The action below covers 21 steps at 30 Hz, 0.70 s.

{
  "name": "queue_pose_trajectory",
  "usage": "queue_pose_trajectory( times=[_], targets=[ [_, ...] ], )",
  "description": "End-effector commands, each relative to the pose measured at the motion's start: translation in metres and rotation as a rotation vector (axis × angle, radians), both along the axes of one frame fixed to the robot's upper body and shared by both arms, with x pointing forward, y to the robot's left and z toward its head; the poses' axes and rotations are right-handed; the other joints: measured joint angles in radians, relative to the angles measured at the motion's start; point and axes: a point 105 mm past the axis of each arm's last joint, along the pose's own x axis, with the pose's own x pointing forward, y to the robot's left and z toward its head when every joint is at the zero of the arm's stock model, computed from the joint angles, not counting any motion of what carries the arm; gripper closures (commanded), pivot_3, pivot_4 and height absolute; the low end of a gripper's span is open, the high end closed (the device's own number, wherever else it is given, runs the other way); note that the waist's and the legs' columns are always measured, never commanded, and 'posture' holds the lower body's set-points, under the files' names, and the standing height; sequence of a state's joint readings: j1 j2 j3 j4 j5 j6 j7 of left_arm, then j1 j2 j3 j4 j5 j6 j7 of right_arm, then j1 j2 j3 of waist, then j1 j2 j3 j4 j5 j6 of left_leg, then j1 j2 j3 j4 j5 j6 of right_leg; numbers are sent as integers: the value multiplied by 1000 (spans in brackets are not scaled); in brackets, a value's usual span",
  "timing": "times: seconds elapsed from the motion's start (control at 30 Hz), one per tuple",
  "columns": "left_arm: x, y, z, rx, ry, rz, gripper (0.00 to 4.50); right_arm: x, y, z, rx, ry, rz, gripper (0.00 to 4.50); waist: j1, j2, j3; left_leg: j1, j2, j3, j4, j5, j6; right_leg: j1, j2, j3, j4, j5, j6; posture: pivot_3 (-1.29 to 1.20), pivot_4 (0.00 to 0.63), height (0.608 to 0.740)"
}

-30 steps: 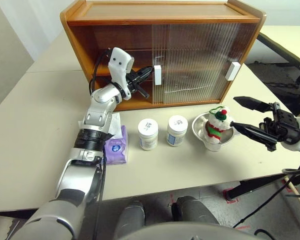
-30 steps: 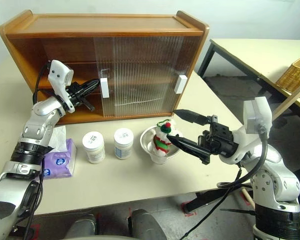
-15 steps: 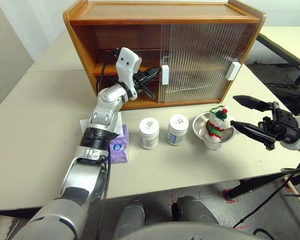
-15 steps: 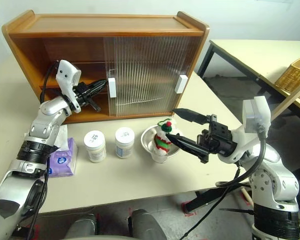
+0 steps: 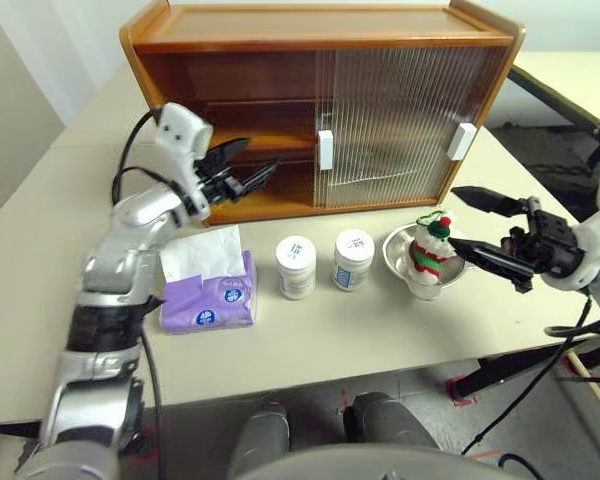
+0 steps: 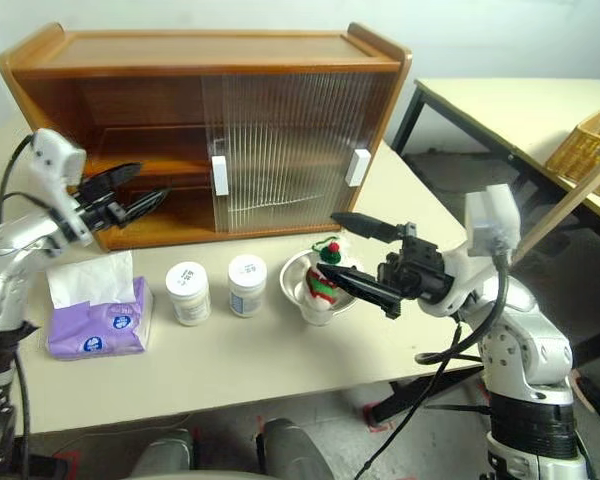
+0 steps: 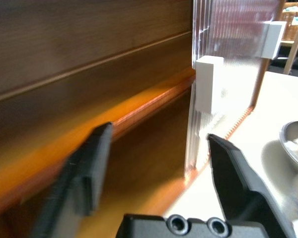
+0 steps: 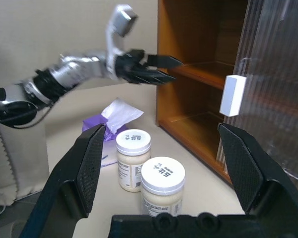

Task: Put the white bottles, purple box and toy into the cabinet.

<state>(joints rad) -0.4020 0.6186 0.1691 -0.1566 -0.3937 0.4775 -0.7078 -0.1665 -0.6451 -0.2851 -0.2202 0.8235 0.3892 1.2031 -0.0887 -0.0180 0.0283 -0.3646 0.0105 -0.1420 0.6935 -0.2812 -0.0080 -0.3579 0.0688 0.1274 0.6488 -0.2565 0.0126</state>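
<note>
The purple box has a thin loose tissue [image 5: 202,254] hanging from its top slot. My left gripper will next grab the box by its short wrapped end [image 5: 174,306] for that reason.
The cabinet [image 5: 320,40] stands at the back of the table with its left half uncovered; the left sliding door's white handle [image 5: 325,150] sits near the middle. My left gripper [image 5: 260,155] hangs open and empty in front of that opening, level with the inner shelf [image 7: 89,94]. Two white bottles [image 5: 296,266] [image 5: 353,258] stand side by side in front of the cabinet. To their left lies the purple box [image 5: 208,300]. The toy [image 5: 429,250] sits in a steel bowl [image 5: 395,255]. My right gripper [image 5: 453,216] is open just right of the toy, not touching it.
A second white handle [image 5: 459,141] marks the right door, which covers the cabinet's right half. Another table [image 6: 500,100] and a wicker basket [image 6: 585,150] stand off to the right. Bare tabletop [image 5: 310,340] runs along the front edge.
The left door slid to the right. My left gripper then let go of the handle, opened and drew back to the left. The right gripper moved slightly to the left.
</note>
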Motion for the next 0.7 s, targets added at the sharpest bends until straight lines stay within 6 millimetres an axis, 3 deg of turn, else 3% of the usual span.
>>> queue_pose_trajectory(
  times=[0.03, 0.13, 0.2, 0.27, 0.37, 0.53, 0.7],
  targets=[
    [-30, 15, 7, 0, 112, -24, 24, 4, -1, 2, -8, -10, 14, 0, 2, 0, -1, 0, 0, 0, 0, 0, 0, 0, 0, 0, 0, 0, -1, -107, 1, 740],
    [-46, 27, 6, 32, 195, -5, 24, 6, -3, 4, -9, -14, 20, 0, 9, 2, -3, 0, 1, -1, 0, -1, -1, -2, 0, 0, 1, 1, -4, -99, 0, 740],
    [-66, 47, 1, 67, 324, 41, 24, 8, -5, 4, -11, -16, 27, 0, 11, 5, -4, 0, 1, -3, -1, -2, -3, -4, 0, 0, 1, 2, -6, -90, 0, 740],
    [-86, 60, -6, 106, 453, 76, 24, 9, -5, 4, -13, -18, 37, 0, 10, 6, -6, 0, 3, -4, -1, -4, -7, -7, 0, 0, 2, 7, -18, -86, 0, 740],
    [-102, 65, -20, 109, 590, 99, 24, 6, -4, 4, -18, -27, 67, 0, 12, 11, -9, 0, 7, -4, -3, -5, -9, -13, 1, -1, 2, 7, -24, -88, 0, 740],
    [-119, 71, -50, 104, 765, 173, 24, -2, -2, 1, -45, -54, 118, 0, 17, 18, -16, -1, 12, -4, -10, -7, -12, -19, 2, 2, 2, 6, -34, -95, 0, 740],
    [-126, 78, -66, 133, 848, 232, 24, -6, -1, -5, -80, -56, 137, 0, 18, 17, -19, -1, 17, -4, -19, -6, -15, -20, 5, 1, 4, 6, -42, -98, 1, 740]
  ],
)
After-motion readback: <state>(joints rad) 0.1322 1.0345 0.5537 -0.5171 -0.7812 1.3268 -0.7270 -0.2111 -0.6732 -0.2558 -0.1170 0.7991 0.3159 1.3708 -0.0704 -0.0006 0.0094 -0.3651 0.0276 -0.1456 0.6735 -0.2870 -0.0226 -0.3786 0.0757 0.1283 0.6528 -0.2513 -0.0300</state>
